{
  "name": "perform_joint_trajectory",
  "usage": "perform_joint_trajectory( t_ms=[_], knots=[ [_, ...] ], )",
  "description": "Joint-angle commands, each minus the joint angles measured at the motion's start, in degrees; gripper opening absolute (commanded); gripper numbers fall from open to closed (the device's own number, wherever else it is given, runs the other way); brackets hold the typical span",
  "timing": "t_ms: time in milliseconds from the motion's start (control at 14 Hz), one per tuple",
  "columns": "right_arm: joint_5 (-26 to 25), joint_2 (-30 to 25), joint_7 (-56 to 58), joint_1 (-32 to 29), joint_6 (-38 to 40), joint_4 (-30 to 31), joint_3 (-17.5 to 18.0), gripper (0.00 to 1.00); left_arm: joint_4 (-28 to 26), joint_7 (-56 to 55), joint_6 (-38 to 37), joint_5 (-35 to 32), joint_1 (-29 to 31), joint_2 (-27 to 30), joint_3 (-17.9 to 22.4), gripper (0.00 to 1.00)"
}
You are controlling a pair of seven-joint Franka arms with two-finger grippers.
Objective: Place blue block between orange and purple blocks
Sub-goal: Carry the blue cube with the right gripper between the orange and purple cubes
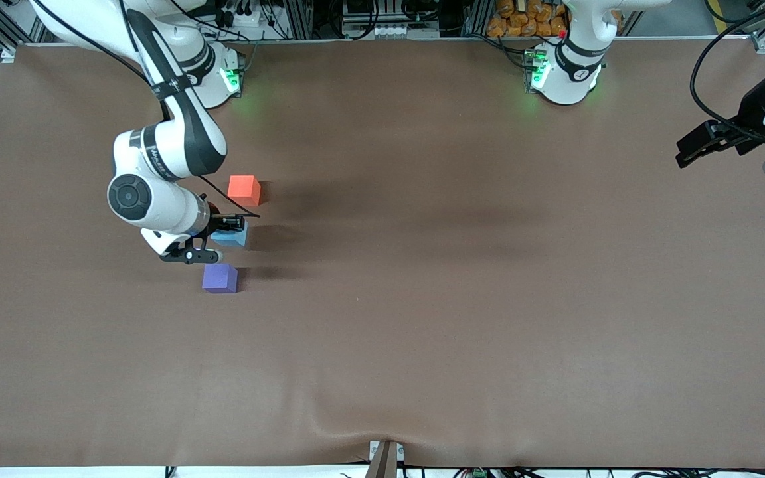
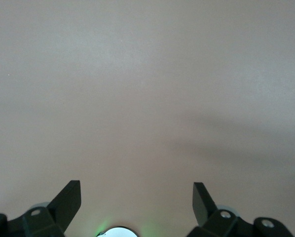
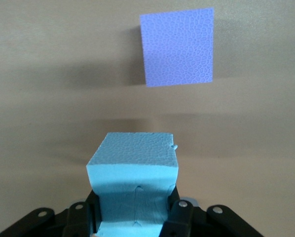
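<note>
The sky-blue block's base point(image 1: 234, 239) point(image 3: 137, 136) is above the table beside the purple block, so the right gripper needs to lower the sky-blue block before releasing it.
The sky-blue block point(image 1: 232, 234) is squeezed between the fingers of my right gripper point(image 1: 222, 237), low over the table in the gap between the orange block point(image 1: 244, 189) and the purple block point(image 1: 220, 277). I cannot tell if it touches the table. The orange block lies farther from the front camera, the purple one nearer. In the right wrist view the blue block point(image 3: 132, 163) fills the right gripper point(image 3: 133, 210), with the purple block point(image 3: 178, 47) ahead; the orange block is out of that view. My left gripper point(image 1: 688, 151) waits, open and empty, over the left arm's end of the table; it also shows in the left wrist view point(image 2: 136, 197).
The brown table cover point(image 1: 422, 299) has a raised wrinkle near the front edge at the middle. A small metal bracket point(image 1: 386, 458) sits at that edge. The arm bases stand along the back edge.
</note>
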State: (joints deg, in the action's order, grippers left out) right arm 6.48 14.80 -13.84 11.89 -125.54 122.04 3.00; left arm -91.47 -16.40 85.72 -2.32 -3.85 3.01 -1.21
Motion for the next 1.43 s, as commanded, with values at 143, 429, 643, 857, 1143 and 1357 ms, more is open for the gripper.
perform_joint_trajectory(
  t_ms=[143,429,643,857,1143,1357],
  knots=[
    [-0.9,-1.4,1.0,-1.3,-5.2,5.0,1.0,0.00,-3.3,0.7,1.2,0.7,0.4,2.8,-0.4,1.00],
    [-2.3,-0.4,1.0,-2.9,-8.4,6.8,0.9,0.00,-3.5,0.7,1.2,0.7,0.6,2.9,-0.3,1.00],
    [-2.3,1.8,0.8,-3.0,-13.2,8.3,0.9,0.00,-3.5,0.7,1.3,0.7,0.6,2.9,-0.3,1.00],
    [-2.1,2.9,0.0,-3.2,-14.4,8.5,1.0,0.00,-3.5,0.7,1.3,0.7,0.6,2.8,-0.3,1.00],
    [-1.5,3.2,-0.2,-3.1,-14.5,8.5,1.0,0.00,-3.5,0.7,1.3,0.7,0.6,2.9,-0.3,1.00],
    [-1.2,3.3,-0.7,-3.2,-14.2,8.4,1.0,0.00,-3.5,0.7,1.3,0.7,0.6,2.9,-0.3,1.00]
  ],
)
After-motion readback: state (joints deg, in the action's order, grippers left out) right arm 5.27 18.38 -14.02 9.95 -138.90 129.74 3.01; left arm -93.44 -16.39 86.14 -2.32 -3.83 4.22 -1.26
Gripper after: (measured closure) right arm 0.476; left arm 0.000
